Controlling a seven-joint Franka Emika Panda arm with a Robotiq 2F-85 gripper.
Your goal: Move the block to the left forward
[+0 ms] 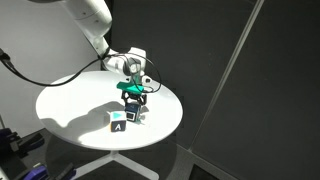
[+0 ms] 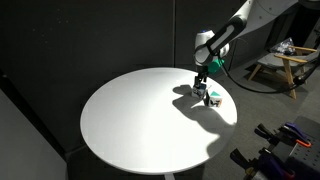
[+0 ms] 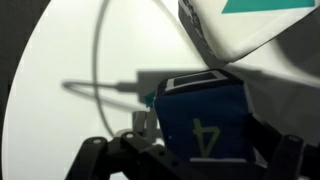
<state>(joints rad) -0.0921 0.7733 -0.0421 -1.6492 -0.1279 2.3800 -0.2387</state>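
The block (image 1: 133, 111) (image 3: 205, 118) fills the gap between the robot's spread fingers, with one finger at each side, so the gripper should close. Closing now would hold the block.
The block (image 1: 138, 115), a small cube with light-blue and white faces, stands on the round white table (image 1: 70, 105) beside a dark blue block with a "4" (image 1: 119, 123). Both blocks show as a small cluster in an exterior view (image 2: 213, 99). My gripper (image 1: 136, 101) hangs just above them, also seen in an exterior view (image 2: 199, 92). In the wrist view a block (image 3: 205, 120) fills the space between my two spread fingers (image 3: 190, 165). Its shaded face looks dark blue and bears a "4". The fingers look open on either side of it.
The table edge (image 2: 230, 125) curves close to the blocks. Dark panels surround the table. The robot's cable (image 3: 100, 60) loops over the tabletop. A wooden chair (image 2: 285, 65) is off to one side, beyond the table.
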